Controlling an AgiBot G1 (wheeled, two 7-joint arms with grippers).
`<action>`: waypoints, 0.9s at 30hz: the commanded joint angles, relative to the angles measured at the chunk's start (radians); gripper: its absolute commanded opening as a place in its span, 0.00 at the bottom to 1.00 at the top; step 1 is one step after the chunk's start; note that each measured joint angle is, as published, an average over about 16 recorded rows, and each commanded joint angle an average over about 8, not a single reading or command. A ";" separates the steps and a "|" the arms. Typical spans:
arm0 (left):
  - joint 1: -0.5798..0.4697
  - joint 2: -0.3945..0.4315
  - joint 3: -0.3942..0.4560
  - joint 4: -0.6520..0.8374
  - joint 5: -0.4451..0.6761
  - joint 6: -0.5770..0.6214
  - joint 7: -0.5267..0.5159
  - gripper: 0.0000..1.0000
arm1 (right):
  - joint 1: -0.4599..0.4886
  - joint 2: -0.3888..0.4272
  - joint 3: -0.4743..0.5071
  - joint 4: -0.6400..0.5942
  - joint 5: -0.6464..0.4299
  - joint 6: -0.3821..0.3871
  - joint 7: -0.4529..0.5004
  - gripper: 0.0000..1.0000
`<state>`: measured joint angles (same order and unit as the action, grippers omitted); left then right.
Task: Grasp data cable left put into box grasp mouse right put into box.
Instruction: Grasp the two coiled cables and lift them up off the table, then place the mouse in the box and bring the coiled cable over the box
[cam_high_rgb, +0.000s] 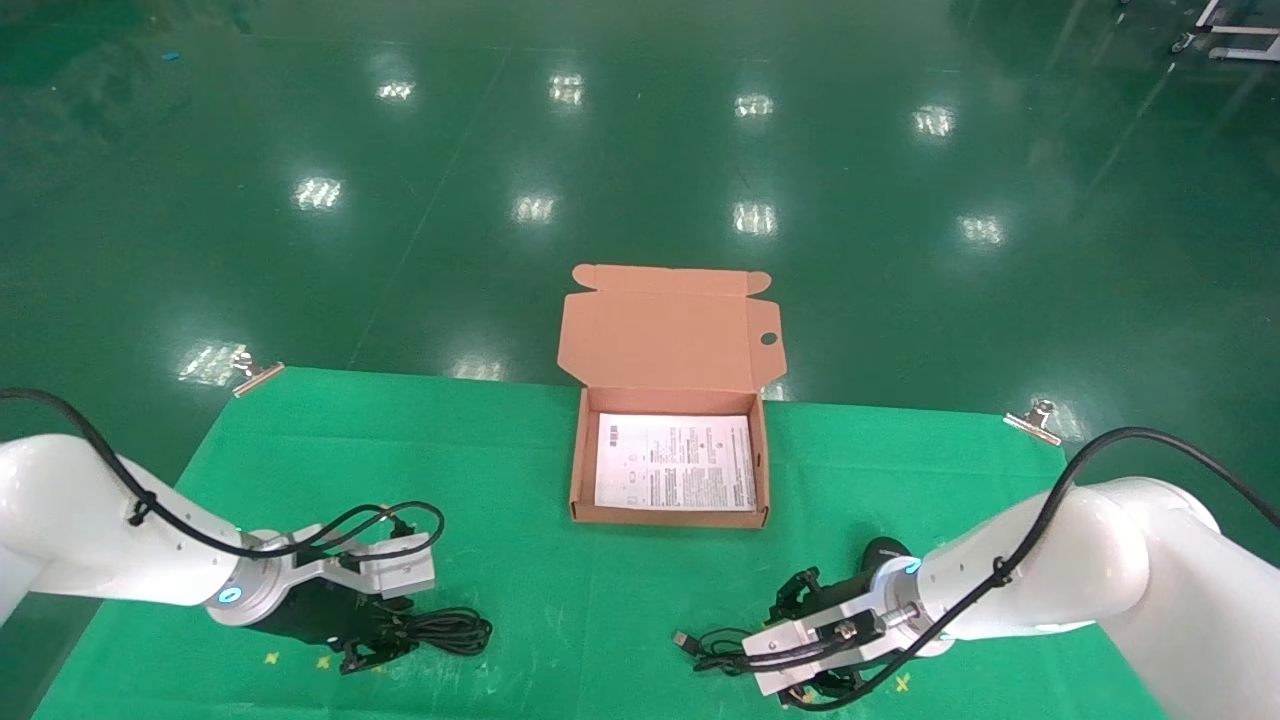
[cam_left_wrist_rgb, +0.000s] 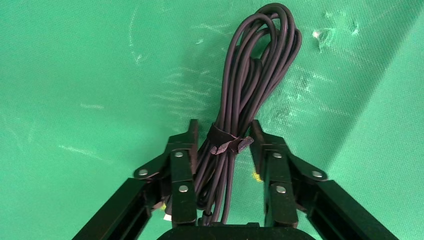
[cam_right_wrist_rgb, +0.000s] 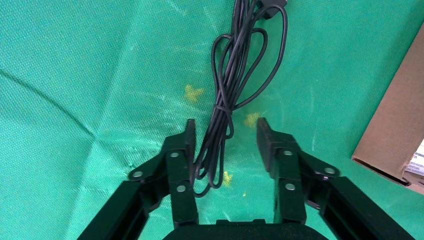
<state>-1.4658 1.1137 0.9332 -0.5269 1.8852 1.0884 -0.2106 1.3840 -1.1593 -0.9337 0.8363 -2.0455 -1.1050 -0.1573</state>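
My left gripper should next grab the looped bundle (cam_left_wrist_rgb: 260, 60) by its strapped middle (cam_left_wrist_rgb: 226, 140). Then it can put the data cable into the box.
The data cable (cam_high_rgb: 450, 630), a black looped bundle tied with a strap, lies on the green cloth at the front left. My left gripper (cam_high_rgb: 395, 630) is open and low over it. In the left wrist view the fingers (cam_left_wrist_rgb: 182, 165) straddle the bundle (cam_left_wrist_rgb: 250, 75) at its strap. The mouse (cam_high_rgb: 885, 552) lies at the front right, partly hidden behind my right wrist. Its thin cord (cam_high_rgb: 715, 650) ends in a USB plug. My right gripper (cam_high_rgb: 790, 650) is open, and its fingers straddle the cord (cam_right_wrist_rgb: 225, 100). The box (cam_high_rgb: 575, 470) stands open at the middle with a white sheet (cam_high_rgb: 675, 462) inside.
The box's lid (cam_high_rgb: 670, 335) stands up at the back with a round hole. A box corner (cam_right_wrist_rgb: 395, 125) shows in the right wrist view. Metal clips (cam_high_rgb: 255, 372) (cam_high_rgb: 1035, 420) hold the cloth at the far corners. Yellow marks (cam_right_wrist_rgb: 192, 92) dot the cloth.
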 joint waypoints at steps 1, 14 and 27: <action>0.000 0.000 0.000 0.000 0.000 0.000 0.000 0.00 | 0.000 0.000 0.000 0.000 0.000 0.000 0.000 0.00; -0.001 -0.001 0.001 -0.002 0.001 0.001 0.000 0.00 | 0.002 0.003 0.002 0.001 0.001 -0.001 0.002 0.00; -0.082 -0.102 -0.001 -0.223 0.044 0.034 -0.016 0.00 | 0.146 0.192 0.109 0.163 0.024 -0.024 0.149 0.00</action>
<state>-1.5448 1.0129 0.9296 -0.7671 1.9350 1.1112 -0.2368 1.5306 -0.9838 -0.8278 0.9871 -2.0313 -1.1194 -0.0089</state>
